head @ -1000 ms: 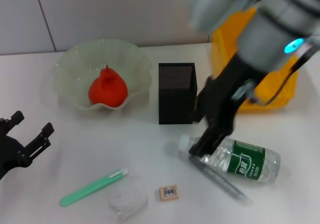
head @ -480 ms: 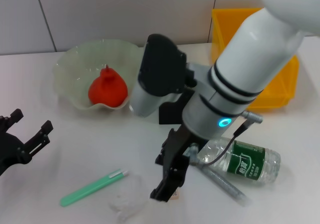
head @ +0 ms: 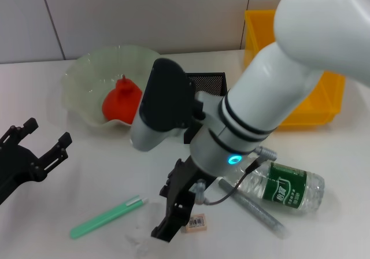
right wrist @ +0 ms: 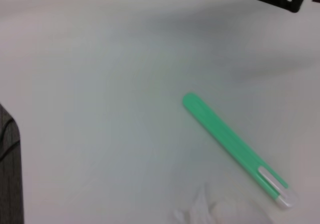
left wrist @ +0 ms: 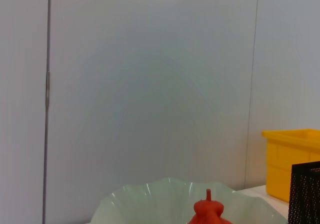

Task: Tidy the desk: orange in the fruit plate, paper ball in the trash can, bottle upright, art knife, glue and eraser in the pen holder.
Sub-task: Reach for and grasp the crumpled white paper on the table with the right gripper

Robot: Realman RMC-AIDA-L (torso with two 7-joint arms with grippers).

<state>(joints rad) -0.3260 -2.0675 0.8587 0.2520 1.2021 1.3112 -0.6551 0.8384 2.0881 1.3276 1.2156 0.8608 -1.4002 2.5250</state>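
The white paper ball point(head: 143, 236) point(right wrist: 220, 214) is below the fingers of my right gripper, so they would miss it if they closed now. My right gripper should go down to the ball first, then close on it.
The orange point(head: 120, 101) lies in the pale-green fruit plate point(head: 81, 74), which the left wrist view also shows as plate point(left wrist: 150, 204) with orange point(left wrist: 207, 213). My right gripper point(head: 167, 227) hangs low at the table's front, beside the tan eraser point(head: 195, 222) and right of the faint white paper ball point(head: 143, 236). The green art knife point(head: 107, 217) lies left of it, seen closer as knife point(right wrist: 232, 146) near the paper ball point(right wrist: 220, 214). The bottle point(head: 283, 187) lies on its side, a grey glue pen point(head: 254, 210) beside it. My left gripper point(head: 40, 136) is open at the left edge.
The black mesh pen holder point(head: 208, 82) stands mid-table, half hidden behind my right arm. The yellow trash can point(head: 329, 100) is at the back right. The left wrist view shows the trash can point(left wrist: 290, 159) and pen holder point(left wrist: 305, 191) against a grey wall.
My right arm swung from the bottle's cap leftward and forward, down to the eraser and paper ball. The left gripper shifted slightly up and right.
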